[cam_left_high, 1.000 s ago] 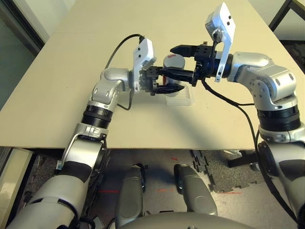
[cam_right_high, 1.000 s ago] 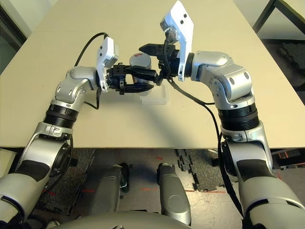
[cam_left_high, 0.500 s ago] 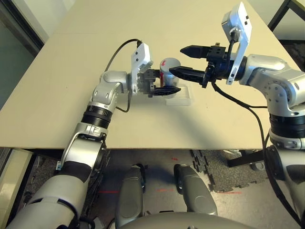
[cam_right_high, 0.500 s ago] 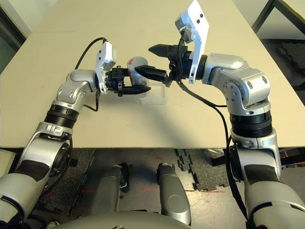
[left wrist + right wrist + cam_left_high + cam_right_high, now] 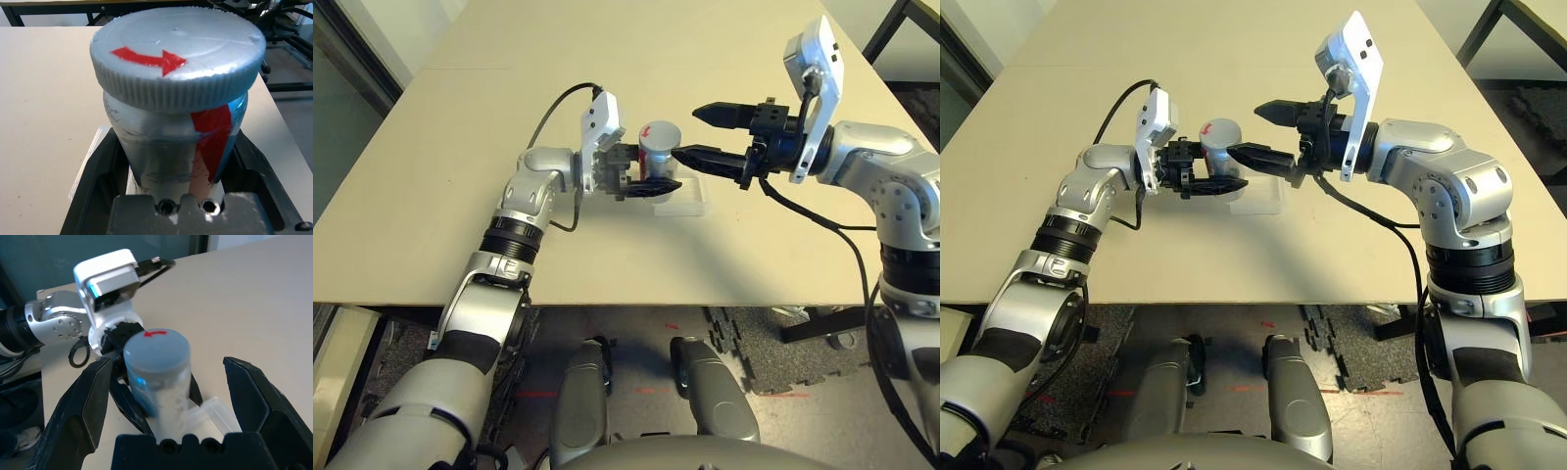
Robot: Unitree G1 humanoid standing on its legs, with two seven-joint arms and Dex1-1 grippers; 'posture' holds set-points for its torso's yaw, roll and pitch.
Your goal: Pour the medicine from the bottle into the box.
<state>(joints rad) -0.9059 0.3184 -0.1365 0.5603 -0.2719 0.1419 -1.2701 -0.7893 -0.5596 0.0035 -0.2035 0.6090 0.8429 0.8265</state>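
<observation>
I am not ready to close yet: my fingers stop short of the pale cap with the red arrow and would miss it now. I need to move my right gripper about 3 cm across toward my left gripper first, then close it on the cap.
My left gripper (image 5: 651, 174) is shut on the bottle (image 5: 656, 149), a silvery-grey cylinder with a strip of red tape. It holds the bottle roughly upright, just above the table. The round pale cap (image 5: 178, 54) with its red arrow sits on the bottle. The clear plastic box (image 5: 683, 201) lies on the table directly beside and below the bottle, toward my right. My right gripper (image 5: 687, 134) hovers open just right of the cap, fingers (image 5: 88, 396) spread wide and clear of the bottle (image 5: 156, 374). The medicine is hidden inside the bottle.
The beige table (image 5: 460, 147) stretches wide around both arms. A black table leg (image 5: 891, 24) and dark floor mats show past the table's right edge.
My right gripper has pulled back to the right, away from the cap it was around a second ago. The left gripper has brought the bottle slightly lower, cap still on.
</observation>
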